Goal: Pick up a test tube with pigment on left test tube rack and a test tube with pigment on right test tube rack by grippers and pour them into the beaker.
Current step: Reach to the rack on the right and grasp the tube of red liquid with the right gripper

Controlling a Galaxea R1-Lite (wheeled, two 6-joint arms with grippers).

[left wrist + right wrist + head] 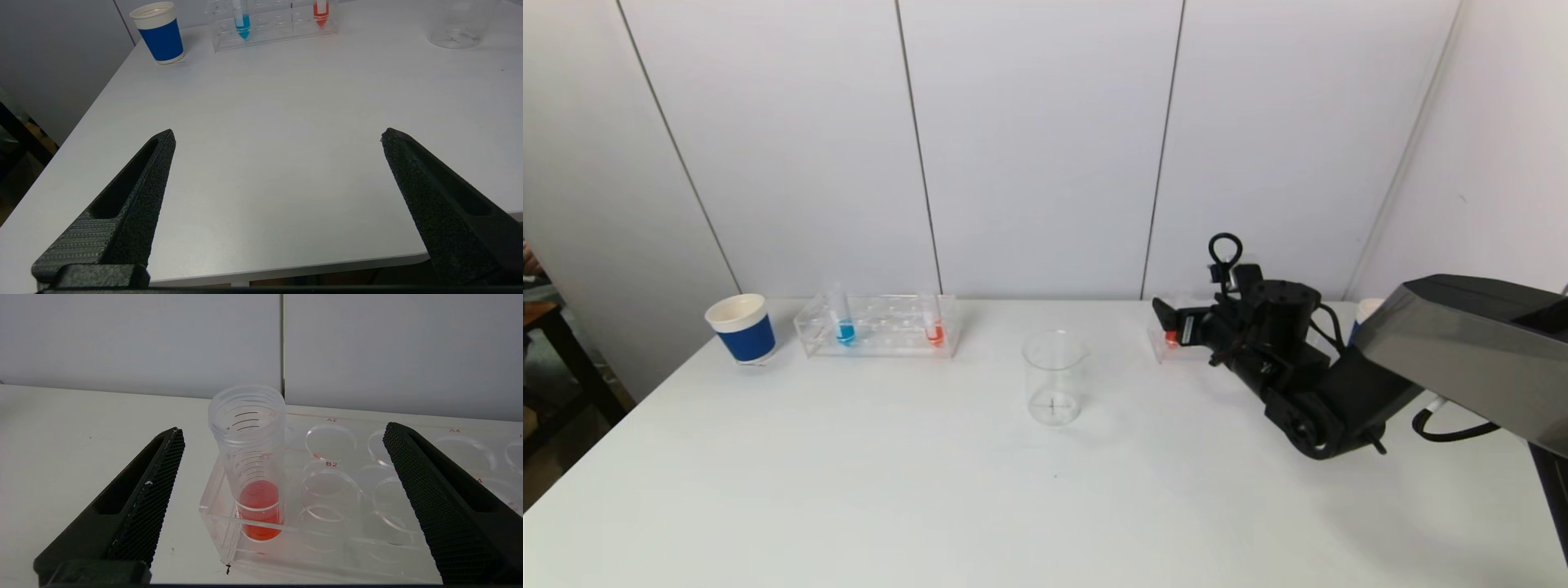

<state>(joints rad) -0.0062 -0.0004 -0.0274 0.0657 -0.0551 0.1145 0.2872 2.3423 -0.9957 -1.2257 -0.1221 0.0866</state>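
Observation:
My fingers are on either side of the tube's upper side [251, 463] above the red pigment, so my right gripper closes on it next.
The left clear rack [878, 336] holds a blue-pigment tube [845, 327] and a red-pigment tube [934, 328]. The empty glass beaker [1055, 380] stands mid-table. The right clear rack [347, 539] holds one open tube with red pigment [249, 457] in its end hole. My right gripper [284, 433] is open, its fingers either side of that tube and apart from it; in the head view it [1170, 322] covers most of the right rack. My left gripper [278, 136] is open and empty, high over the table's front edge, far from the left rack [278, 30].
A blue-and-white paper cup [742, 329] stands left of the left rack. Another cup [1368, 310] peeks out behind my right arm. The white wall runs close behind both racks. The right rack's holes next to its red tube are empty.

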